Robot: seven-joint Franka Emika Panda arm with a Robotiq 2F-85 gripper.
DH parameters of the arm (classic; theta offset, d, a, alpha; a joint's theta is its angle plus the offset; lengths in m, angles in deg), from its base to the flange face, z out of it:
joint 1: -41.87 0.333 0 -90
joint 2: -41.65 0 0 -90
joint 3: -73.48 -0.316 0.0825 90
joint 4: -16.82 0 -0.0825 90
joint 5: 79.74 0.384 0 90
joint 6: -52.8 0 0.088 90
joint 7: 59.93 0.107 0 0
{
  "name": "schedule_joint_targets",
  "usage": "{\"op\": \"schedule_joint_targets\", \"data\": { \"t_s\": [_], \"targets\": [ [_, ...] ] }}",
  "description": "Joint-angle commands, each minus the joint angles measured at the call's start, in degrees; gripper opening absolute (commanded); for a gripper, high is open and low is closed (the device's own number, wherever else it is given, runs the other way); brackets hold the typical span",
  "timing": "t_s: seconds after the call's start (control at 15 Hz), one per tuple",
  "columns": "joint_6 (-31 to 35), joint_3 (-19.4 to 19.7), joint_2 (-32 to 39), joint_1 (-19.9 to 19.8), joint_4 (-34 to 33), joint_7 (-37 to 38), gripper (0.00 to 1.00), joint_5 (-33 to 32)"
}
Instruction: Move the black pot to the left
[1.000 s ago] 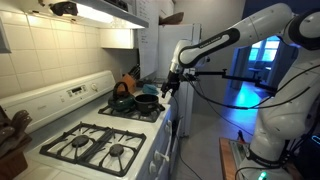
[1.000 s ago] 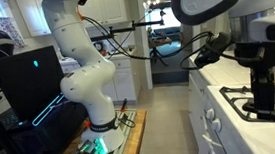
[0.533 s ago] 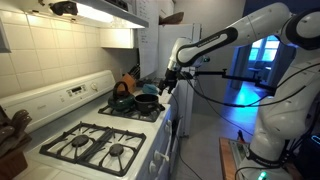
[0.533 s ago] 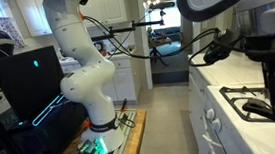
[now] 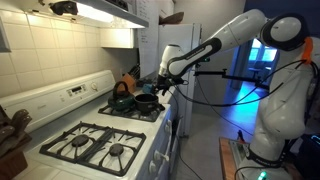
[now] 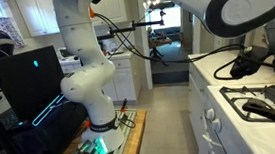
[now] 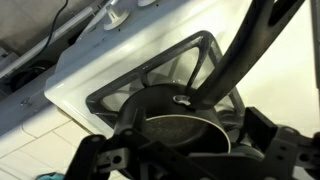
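The long handle (image 6: 271, 112) (image 7: 240, 50) is still beyond my fingers, which stop short of it, so I need to lower my gripper about 5 cm and move it about 2 cm outward before I close on the handle.
The black pot (image 5: 147, 101) sits on the stove's far burner nearest the front edge, beside the teal kettle (image 5: 121, 100). My gripper (image 5: 164, 86) hovers just above the pot's near rim. In the wrist view the pot (image 7: 175, 128) fills the centre, resting on a burner grate (image 7: 205, 50), and its long handle (image 7: 240, 50) runs up to the right. My gripper (image 7: 190, 152) is open, with one finger on each side of the pot, and holds nothing. I cannot tell whether the fingers touch the pot.
The white stove (image 5: 150, 140) has two free near burners (image 5: 100, 148). A tiled wall and range hood (image 5: 100, 12) stand behind it. Items crowd the counter (image 5: 130, 78) past the stove. The stove grate also shows in an exterior view (image 6: 252, 95).
My gripper has moved away from the stove's front edge and down toward the pot. In an exterior view it has slid out past the right edge. The pot has not moved.
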Motion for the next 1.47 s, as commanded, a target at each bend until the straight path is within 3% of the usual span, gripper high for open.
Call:
{"op": "schedule_joint_targets", "data": {
  "t_s": [0.0, 0.6, 1.4],
  "targets": [
    [-0.1, 0.1, 4.9, 0.6, -4.6, 8.1, 1.00, -4.6],
    [-6.2, 0.9, 8.1, 2.5, -8.5, 15.1, 1.00, -2.9],
    [-6.3, 0.8, 10.5, 2.4, -8.5, 13.3, 1.00, 0.9]
  ]
}}
